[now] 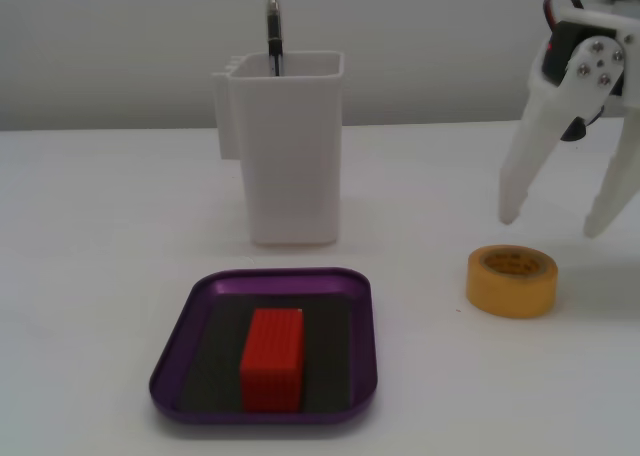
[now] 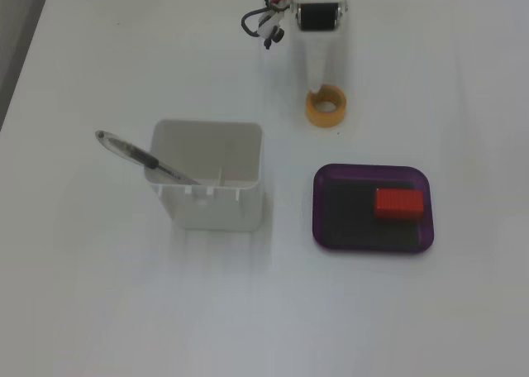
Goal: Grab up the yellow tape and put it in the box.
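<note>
I will grab the yellow tape by its side (image 1: 512,292), between its hole and outer side, to put it in the box.
The yellow tape (image 1: 510,291) lies flat on the white table at the right in a fixed view, a yellow-orange ring with a pale core. It also shows in the other fixed view (image 2: 311,109). My gripper (image 1: 552,223) is open and empty, its white fingers pointing down just above and behind the tape, straddling its far side without touching it. From above, the gripper (image 2: 326,86) sits right at the tape's far edge. The white box (image 1: 285,156) stands upright left of the tape, also seen from above (image 2: 215,212).
A pen (image 1: 273,26) stands in the white box, its tip sticking out (image 2: 124,148). A purple tray (image 1: 170,361) with a red ribbed block (image 1: 272,358) lies in front of the box; from above the tray (image 2: 318,203) is right of the box.
</note>
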`<action>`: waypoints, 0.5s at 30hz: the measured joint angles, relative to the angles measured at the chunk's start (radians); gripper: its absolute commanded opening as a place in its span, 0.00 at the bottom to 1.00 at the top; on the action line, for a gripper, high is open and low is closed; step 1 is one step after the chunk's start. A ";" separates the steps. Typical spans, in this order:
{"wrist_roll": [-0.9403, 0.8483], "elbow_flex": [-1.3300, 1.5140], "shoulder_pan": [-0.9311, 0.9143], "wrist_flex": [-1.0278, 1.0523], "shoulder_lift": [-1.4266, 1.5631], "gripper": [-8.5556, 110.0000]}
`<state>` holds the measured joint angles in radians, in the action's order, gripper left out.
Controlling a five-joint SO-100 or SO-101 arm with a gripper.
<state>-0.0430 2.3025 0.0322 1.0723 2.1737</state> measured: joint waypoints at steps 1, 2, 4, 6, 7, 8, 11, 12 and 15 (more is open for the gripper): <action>0.000 -0.002 0.011 0.000 -0.017 0.26; 0.000 -0.003 0.025 0.000 -0.031 0.26; 0.000 -0.005 0.054 -0.002 -0.052 0.26; 0.000 -0.005 0.080 -0.002 -0.064 0.26; 0.000 -0.005 0.095 -0.005 -0.067 0.26; 0.000 -0.005 0.110 -0.005 -0.071 0.26; 0.000 -0.005 0.123 -0.005 -0.089 0.26; 0.000 -0.005 0.117 -0.006 -0.098 0.26; 0.002 -0.006 0.110 -0.031 -0.137 0.26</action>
<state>-0.0414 2.2964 0.1427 1.0416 2.0371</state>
